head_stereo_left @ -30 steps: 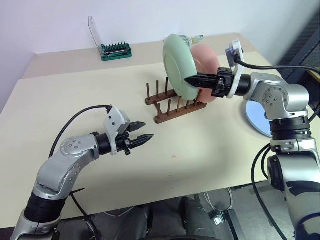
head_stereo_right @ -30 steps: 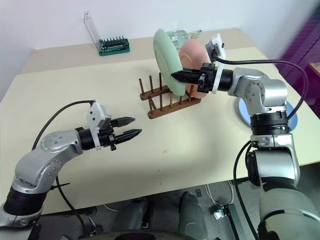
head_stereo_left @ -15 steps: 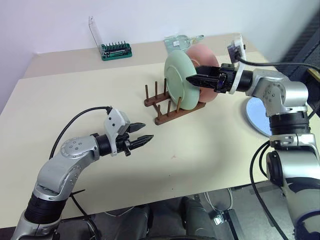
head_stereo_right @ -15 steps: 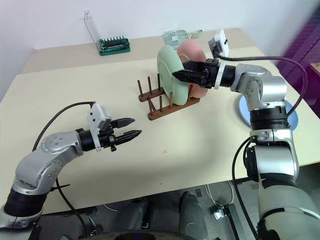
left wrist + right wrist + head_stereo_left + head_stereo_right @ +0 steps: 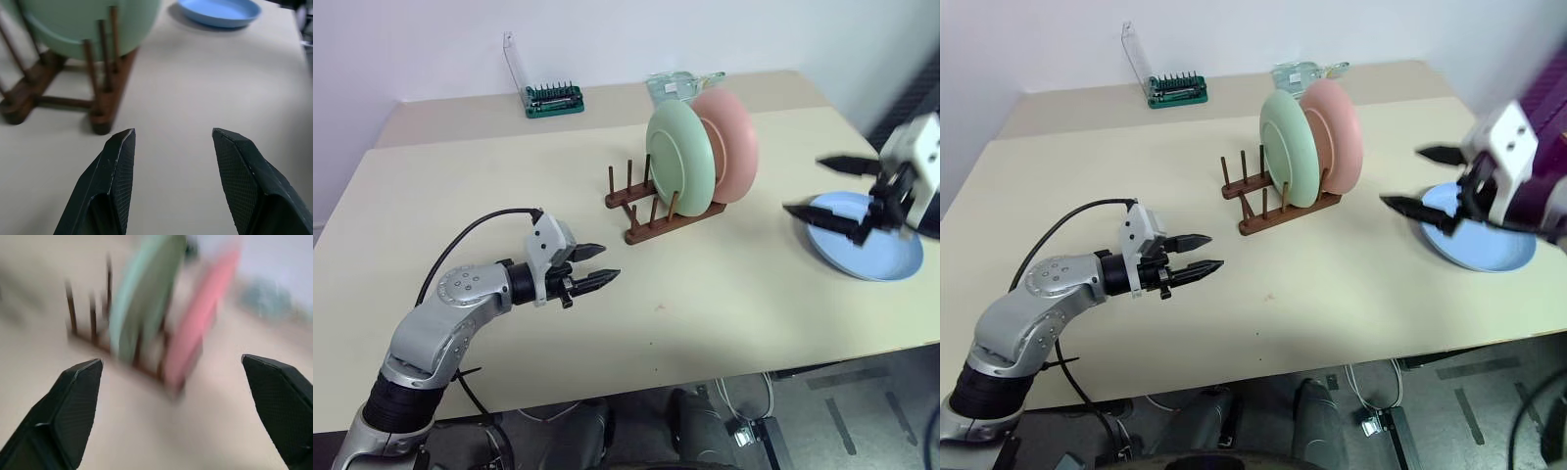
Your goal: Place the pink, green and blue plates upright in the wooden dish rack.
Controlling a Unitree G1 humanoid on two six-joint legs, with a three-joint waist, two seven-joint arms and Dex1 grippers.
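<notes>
The broad side of the blue plate is wider than the open fingers, so my right gripper needs to grab the blue plate's thin rim (image 5: 828,257) next.
The wooden dish rack (image 5: 651,228) stands mid-table. The green plate (image 5: 680,159) and, right behind it, the pink plate (image 5: 736,142) stand upright between its pegs. Flat on the table at the right lies the blue plate (image 5: 871,259). My right gripper (image 5: 806,184) hangs open and empty just above the blue plate's left edge, fingers pointing toward the rack. The right wrist view looks between its spread fingers (image 5: 78,401) at the green plate (image 5: 142,298) and pink plate (image 5: 200,318). My left gripper (image 5: 607,264) hovers open and empty in front of the rack (image 5: 107,98).
A green screwdriver-bit case (image 5: 553,98) with its clear lid up sits at the table's back. A clear plastic item (image 5: 680,83) lies behind the plates. The table's right edge runs close past the blue plate.
My right gripper let go of the green plate, which now stands in the rack, then opened wide and drew back right over the blue plate. The left arm held still; the camera shifted slightly.
</notes>
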